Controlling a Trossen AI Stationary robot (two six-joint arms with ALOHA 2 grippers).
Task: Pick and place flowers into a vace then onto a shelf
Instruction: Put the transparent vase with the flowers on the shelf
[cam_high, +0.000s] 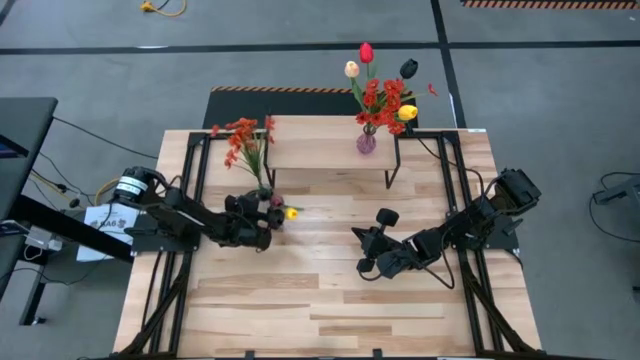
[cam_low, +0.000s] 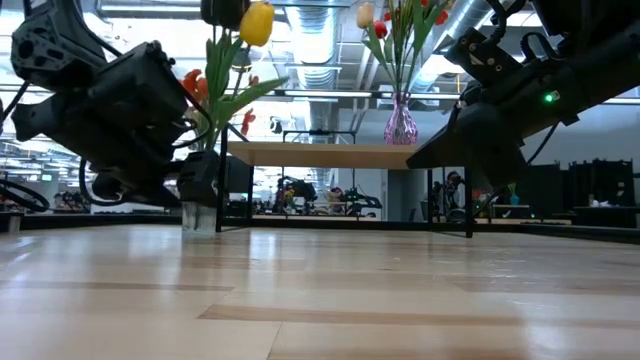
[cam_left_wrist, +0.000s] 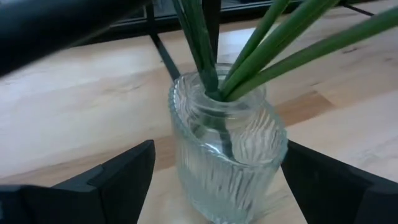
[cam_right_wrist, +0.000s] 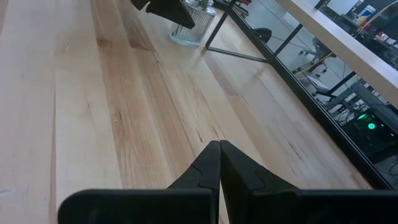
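The left gripper grabs the clear glass vase by its ribbed body (cam_left_wrist: 227, 174) next. Then I set the flowers up on the shelf.
A ribbed clear glass vase (cam_left_wrist: 227, 162) stands on its base on the slatted tabletop, just in front of the shelf's left legs. It holds green stems (cam_left_wrist: 261, 43), a red-orange spray (cam_high: 240, 135) and a yellow tulip (cam_high: 291, 212). My left gripper (cam_left_wrist: 219, 149) is open, with one finger on each side of the vase's body. The shelf (cam_high: 320, 150) bears a purple vase (cam_high: 366, 143) of flowers (cam_high: 385, 100) at its right end. My right gripper (cam_high: 360, 240) is shut and hovers over mid-table with nothing in it. My left gripper comes at the clear vase level with a slight downward slant from the table's left, its fingers flanking the body. One finger (cam_left_wrist: 323, 180) stands close to the glass wall (cam_left_wrist: 280, 149); I cannot tell whether it touches. The other finger (cam_left_wrist: 118, 180) is apart from it.
The shelf's thin black legs (cam_low: 220, 180) rise right behind the clear vase. Black frame rails (cam_high: 190, 200) run along both sides of the table. Bare wood (cam_high: 320, 300) lies between the arms and toward the near edge.
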